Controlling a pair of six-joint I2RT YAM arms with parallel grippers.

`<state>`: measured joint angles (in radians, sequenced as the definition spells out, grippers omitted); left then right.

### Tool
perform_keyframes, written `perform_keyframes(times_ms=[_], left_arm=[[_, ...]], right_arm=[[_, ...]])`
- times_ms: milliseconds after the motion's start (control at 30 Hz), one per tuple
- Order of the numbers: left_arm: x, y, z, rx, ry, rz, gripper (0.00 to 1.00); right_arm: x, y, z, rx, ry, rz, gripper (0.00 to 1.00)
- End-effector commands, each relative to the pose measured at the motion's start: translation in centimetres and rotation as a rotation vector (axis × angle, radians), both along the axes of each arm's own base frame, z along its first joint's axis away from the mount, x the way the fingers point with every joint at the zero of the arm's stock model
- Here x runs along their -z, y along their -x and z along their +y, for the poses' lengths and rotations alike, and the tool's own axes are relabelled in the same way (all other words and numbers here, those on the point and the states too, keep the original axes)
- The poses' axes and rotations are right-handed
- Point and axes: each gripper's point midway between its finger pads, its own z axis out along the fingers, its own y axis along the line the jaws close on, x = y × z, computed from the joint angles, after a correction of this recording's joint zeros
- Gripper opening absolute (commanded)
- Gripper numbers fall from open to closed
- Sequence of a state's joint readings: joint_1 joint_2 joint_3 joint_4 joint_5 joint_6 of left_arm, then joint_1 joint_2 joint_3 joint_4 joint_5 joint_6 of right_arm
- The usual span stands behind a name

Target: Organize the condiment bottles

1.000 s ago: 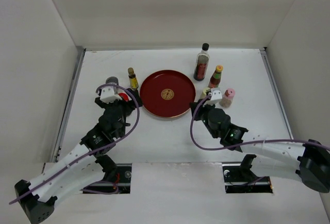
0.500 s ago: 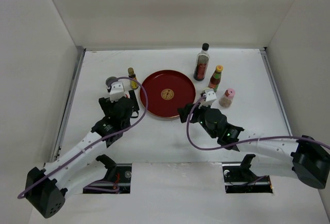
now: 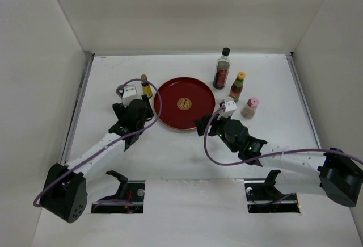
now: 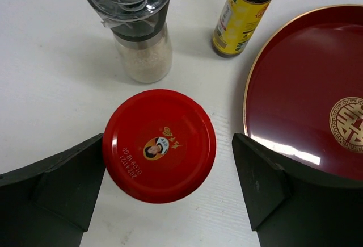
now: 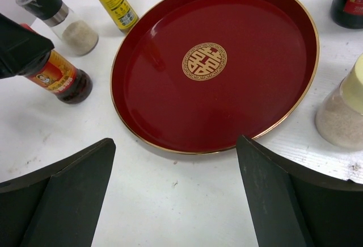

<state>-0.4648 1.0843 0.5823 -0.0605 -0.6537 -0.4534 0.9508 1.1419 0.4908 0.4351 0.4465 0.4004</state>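
Note:
My left gripper would leave the jar (image 4: 159, 145) standing if I lifted it now, because one of its fingers is clear of the red lid.
In the left wrist view a red-lidded jar (image 4: 159, 145) stands between the fingers of my left gripper (image 4: 168, 139). The jaws are open around it: the left finger is at the lid's edge and the right finger stands clear. Behind the jar are a grey-lidded grinder (image 4: 133, 20) and a slim yellow bottle (image 4: 244, 14). My right gripper (image 5: 176, 145) hangs open and empty over bare table, just before the near rim of the dark red tray (image 5: 261, 42). A cream-capped shaker (image 5: 346, 108) stands right of the tray. Behind it are the tall black-capped bottle (image 3: 222, 69) and the orange-capped sauce (image 3: 237, 85), and to its right is the pink-capped shaker (image 3: 250, 107).
The table is walled on the left, back and right. The tray (image 3: 170, 96) lies between the two groups of bottles. Both arms reach in from the near edge, one on each side of the tray.
My left gripper has moved forward over the red-lidded jar, and its jaws have narrowed slightly. My right gripper has opened and swung left, from the cream-capped shaker to the tray's near rim.

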Motion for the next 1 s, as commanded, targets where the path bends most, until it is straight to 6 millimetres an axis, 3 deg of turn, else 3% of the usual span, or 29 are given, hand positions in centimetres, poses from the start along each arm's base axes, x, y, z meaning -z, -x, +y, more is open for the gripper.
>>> perform_keyframes(times_ms=[0,267,567,633,767,867,967], left_arm=[[-0.8,-1.3,-0.8,0.013,0.054,-0.069,0.86],[0.9,-1.6,-0.3,-0.008,0.034,-0.033,0.81],[0.7,-1.5,0.4,-0.025,0.015,-0.039,0.42],[-0.5,-1.3,0.4,-0.018,0.018,-0.064,0.38],[-4.8,-1.0,0.0,-0.010,0.040,-0.151,0.36],[-8.7,-1.2,-1.4,0.033,0.057,-0.217,0.36],[-11.2,-1.9,-3.6,0.078,0.092,-0.270,0.36]], right_arm=[[-1.3,0.0,1.0,-0.021,-0.057,-0.027,0.94],[-1.0,-0.1,0.8,-0.015,-0.051,-0.024,0.95],[-0.7,-0.3,0.7,-0.008,-0.044,-0.018,0.95],[-0.8,-0.4,0.5,-0.004,-0.049,-0.020,0.96],[-0.8,-0.5,0.4,-0.001,-0.051,-0.021,0.96],[-0.8,-0.7,0.1,0.011,-0.055,-0.022,0.95],[-1.0,-0.7,0.0,0.011,-0.066,-0.026,0.95]])
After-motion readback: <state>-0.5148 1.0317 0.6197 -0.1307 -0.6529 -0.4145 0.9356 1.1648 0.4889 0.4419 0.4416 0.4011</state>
